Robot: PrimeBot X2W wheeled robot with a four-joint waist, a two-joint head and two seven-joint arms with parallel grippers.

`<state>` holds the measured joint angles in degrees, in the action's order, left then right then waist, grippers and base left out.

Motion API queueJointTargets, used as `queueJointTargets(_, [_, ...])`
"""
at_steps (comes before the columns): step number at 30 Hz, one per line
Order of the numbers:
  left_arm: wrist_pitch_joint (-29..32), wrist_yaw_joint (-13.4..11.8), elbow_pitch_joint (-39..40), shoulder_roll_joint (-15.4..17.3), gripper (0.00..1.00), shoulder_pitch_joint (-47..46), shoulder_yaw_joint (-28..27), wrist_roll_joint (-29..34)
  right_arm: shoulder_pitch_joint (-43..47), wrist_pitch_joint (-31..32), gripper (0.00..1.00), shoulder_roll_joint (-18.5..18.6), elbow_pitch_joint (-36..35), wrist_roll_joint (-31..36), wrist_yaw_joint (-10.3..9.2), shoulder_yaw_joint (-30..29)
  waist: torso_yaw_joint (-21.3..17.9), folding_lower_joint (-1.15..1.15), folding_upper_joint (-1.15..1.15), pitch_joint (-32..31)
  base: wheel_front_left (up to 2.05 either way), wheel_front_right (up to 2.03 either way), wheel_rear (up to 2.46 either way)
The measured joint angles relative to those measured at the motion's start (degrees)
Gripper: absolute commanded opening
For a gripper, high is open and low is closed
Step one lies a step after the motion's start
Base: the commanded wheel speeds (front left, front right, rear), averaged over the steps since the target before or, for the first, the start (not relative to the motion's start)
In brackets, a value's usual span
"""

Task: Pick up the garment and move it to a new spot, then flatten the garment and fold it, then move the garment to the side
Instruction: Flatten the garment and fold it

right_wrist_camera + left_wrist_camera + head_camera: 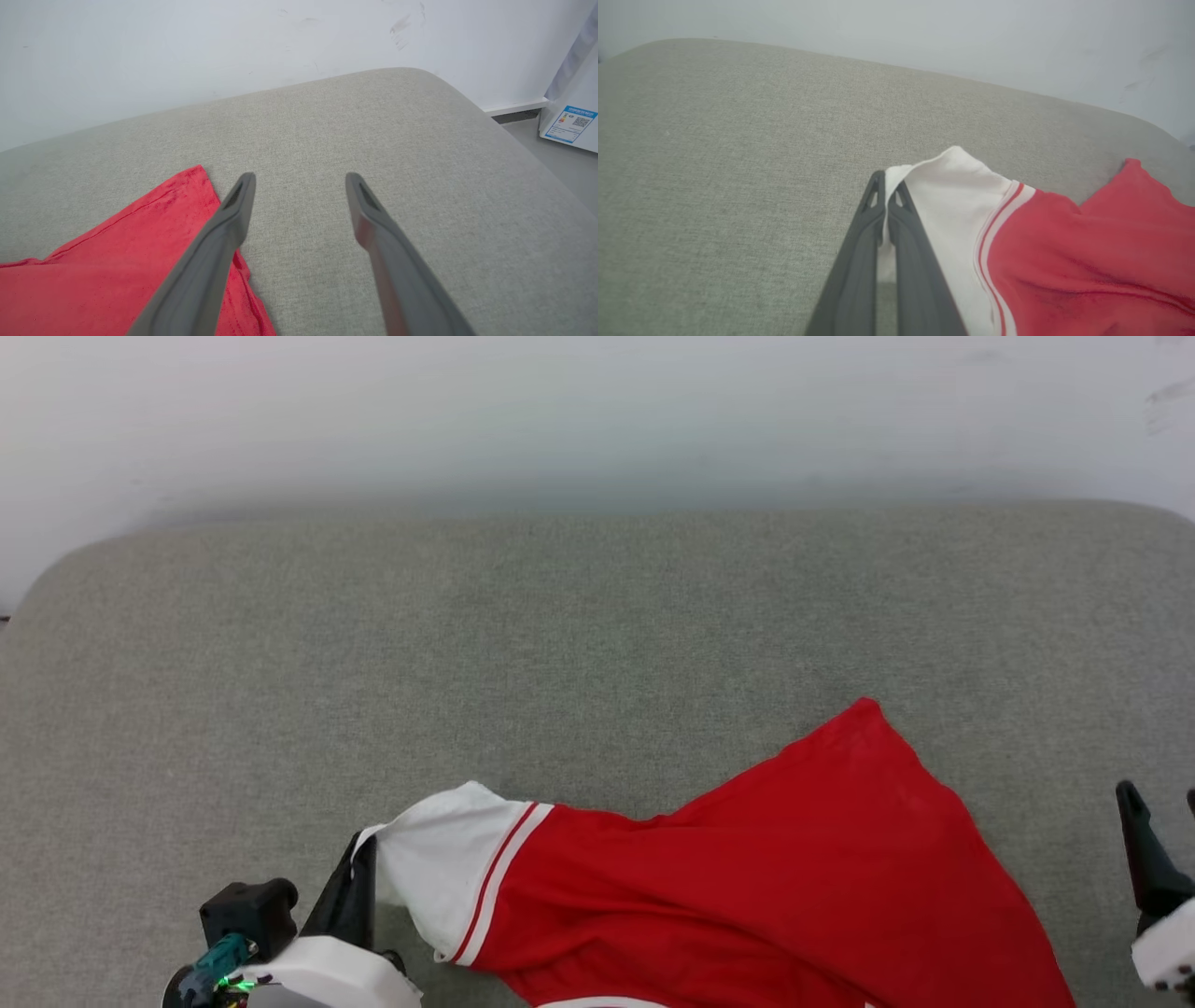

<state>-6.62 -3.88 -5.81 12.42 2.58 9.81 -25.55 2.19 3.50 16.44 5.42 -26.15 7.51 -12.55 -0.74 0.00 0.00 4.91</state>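
The right gripper grabs the red jersey (pixel 739 874) by the corner of its bottom hem (pixel 864 710) next, to fold the garment.
The garment (pixel 766 868) is a red jersey with a white sleeve and red-and-white trim, spread loosely over the near right part of a grey cushion (pixel 560 635). My left gripper (pixel 362 859) is shut on the edge of the white sleeve (pixel 952 196) at the lower left, the cloth pinched between its dark fingers (pixel 859 242). My right gripper (pixel 299 179) stands open just off the garment's right edge (pixel 140 242), nothing between its fingers. In the head view one of its fingers (pixel 1144 849) shows at the far right.
A pale wall (pixel 597 411) runs behind the cushion. A white appliance with a blue label (pixel 572 123) stands on the floor beyond the cushion's right end. The cushion's far and left parts are bare fabric.
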Motion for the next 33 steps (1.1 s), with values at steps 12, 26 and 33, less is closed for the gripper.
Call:
queueJointTargets(12, [-1.7, -0.1, 2.0, -1.9, 0.0, -7.1, 3.1, 2.1, -21.9, 23.0, 1.0, 16.4, 10.4, -12.1, -0.01, 18.2, 3.5, 0.01, 0.0, 8.9, 0.0, 0.0, 0.0])
queueJointTargets(26, [-4.5, 1.4, -1.1, -4.2, 0.0, -14.0, 5.4, 2.3, -37.3, 35.4, 1.0, 23.0, 14.2, -21.7, -0.02, 39.0, 8.6, 0.0, 0.0, 17.3, 0.0, 0.0, 0.0])
queueJointTargets(33, [-5.6, 1.9, -3.3, -4.6, 0.0, -14.9, 5.5, 2.1, -40.9, 38.6, 0.0, 25.6, 17.4, -27.9, -0.03, 44.2, 9.5, 0.0, -0.01, 19.0, 0.0, 0.0, 0.0])
